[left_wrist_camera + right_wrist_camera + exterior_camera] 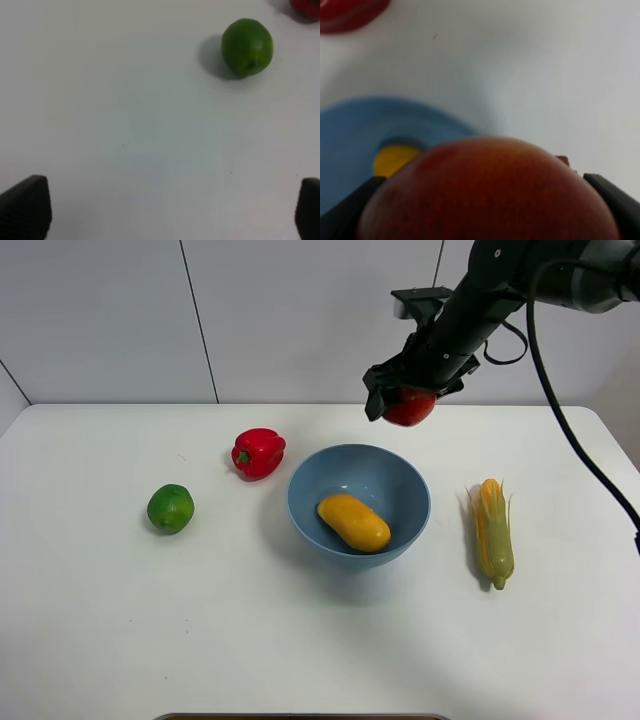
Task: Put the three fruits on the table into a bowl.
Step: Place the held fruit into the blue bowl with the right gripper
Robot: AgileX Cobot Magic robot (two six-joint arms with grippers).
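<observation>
My right gripper should move the red apple about 8 cm across, over the inside of the light-blue bowl, and about 1 cm down before releasing it, since the apple still hangs high above the light-blue bowl's far rim.
My right gripper point(408, 400) is shut on the red apple point(411, 408), holding it in the air just past the far rim of the light-blue bowl point(400, 472). In the right wrist view the apple point(490, 195) fills the space between the dark fingers point(615, 202), with the bowl point(360, 130) below. The yellow-orange mango point(353, 521) lies inside the bowl. The green lime point(171, 508) rests on the white table point(120, 630) at the left. In the left wrist view the lime point(247, 47) lies well beyond my open left gripper point(165, 212), which holds nothing.
A red bell pepper point(258, 452) sits left of the bowl, close to its rim. A corn cob in green husk point(492, 531) lies to the bowl's right. The right arm point(500, 290) reaches in from the upper right.
</observation>
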